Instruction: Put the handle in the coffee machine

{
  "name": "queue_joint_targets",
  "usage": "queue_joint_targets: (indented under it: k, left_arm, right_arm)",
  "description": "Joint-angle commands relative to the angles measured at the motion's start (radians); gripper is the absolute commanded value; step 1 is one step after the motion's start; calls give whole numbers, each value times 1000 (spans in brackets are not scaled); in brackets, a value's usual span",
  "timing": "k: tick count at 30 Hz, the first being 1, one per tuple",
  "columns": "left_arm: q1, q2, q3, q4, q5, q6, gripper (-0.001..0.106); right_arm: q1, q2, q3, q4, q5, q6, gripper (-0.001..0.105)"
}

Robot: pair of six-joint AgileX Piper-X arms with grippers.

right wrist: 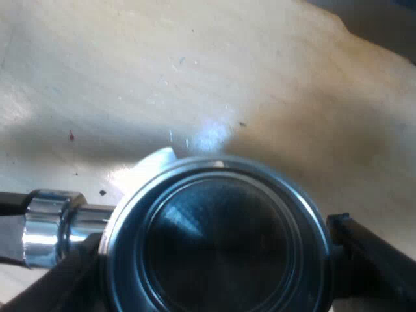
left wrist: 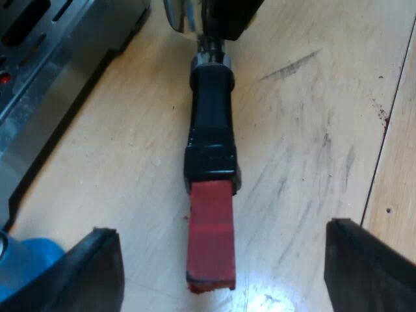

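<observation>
I should next grab the handle by its red end [left wrist: 211,235] with my left gripper, so its basket stays free and it can go in the coffee machine [left wrist: 49,81].
The metal holder's round basket [right wrist: 218,240] sits between my right gripper's [right wrist: 214,270] two black fingers, which press on its rim from both sides. Its chrome neck [right wrist: 49,227] leads off toward the dark handle. The dark handle [left wrist: 209,130] runs from the basket to its red end [left wrist: 211,237], over the wooden table. My left gripper [left wrist: 224,273] is open, with the red end lying in the wide gap between its fingers and touching neither. The right gripper [left wrist: 227,16] shows at the handle's far end, over the basket.
The espresso machine's steel base [left wrist: 52,71] stands close beside the handle. A blue tamper [left wrist: 29,260] sits by one left finger. The scuffed wooden table [right wrist: 195,71] spreads out beyond the basket, with a seam [left wrist: 383,136] running along it.
</observation>
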Motion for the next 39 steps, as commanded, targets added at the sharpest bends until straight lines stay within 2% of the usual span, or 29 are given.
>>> queue_joint_targets:
  k: [1,4,9,14,28,39]
  left_arm:
    - [0,-2,-2,-15,12,23,67]
    - [0,-2,4,-21,17,23,67]
    - [0,-2,48,-84,69,24,67]
    - [0,-2,69,-118,69,47,67]
    - [0,1,103,-191,67,47,67]
    - [0,159,103,-240,46,47,67]
  right_arm:
    - [-2,-18,-7,0,0,4,0]
    - [-2,-50,-7,7,-6,18,0]
    - [-2,-54,-7,6,-49,28,0]
    - [-2,-54,-7,6,-59,29,0]
    - [-2,-54,-7,-25,-65,40,0]
    - [-2,-54,-7,-25,-65,42,0]
